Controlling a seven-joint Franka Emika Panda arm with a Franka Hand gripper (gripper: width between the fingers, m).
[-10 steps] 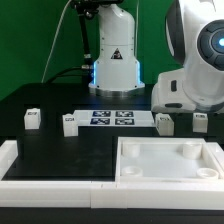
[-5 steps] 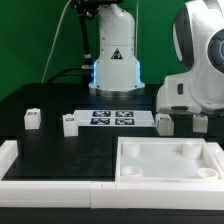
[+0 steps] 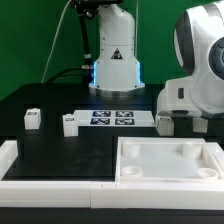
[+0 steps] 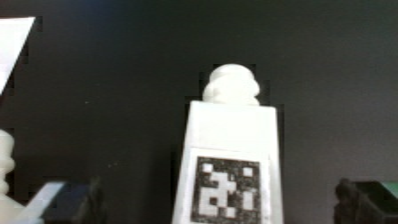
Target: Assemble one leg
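The gripper's open fingers are on either side of the leg's tagged body point(image 4: 228, 180), so I should close my gripper now and it would hold the leg.
In the wrist view one leg point(image 4: 228, 150), a chunky white block with a rounded peg at its far end and a black-and-white tag on its face, lies on the black table between my fingers. My gripper point(image 4: 217, 203) is open. Its dark fingertips point(image 4: 59, 201) stand well apart on either side of the leg and do not touch it. In the exterior view four legs show: one at the left point(image 3: 33, 117), one by the marker board point(image 3: 69, 123), two at the right point(image 3: 164, 122). The arm's white body point(image 3: 200, 70) hides the gripper and the top of the leg under it.
The marker board point(image 3: 112, 119) lies mid-table. The large white tray-like part point(image 3: 168, 172) sits at the front right, and a white rail point(image 3: 40, 185) runs along the front left. In the wrist view a white edge point(image 4: 15, 50) and a rounded white piece point(image 4: 7, 160) show beside the leg.
The arm has shifted a little toward the exterior view's right and slightly lower over the rightmost leg. No part has moved.
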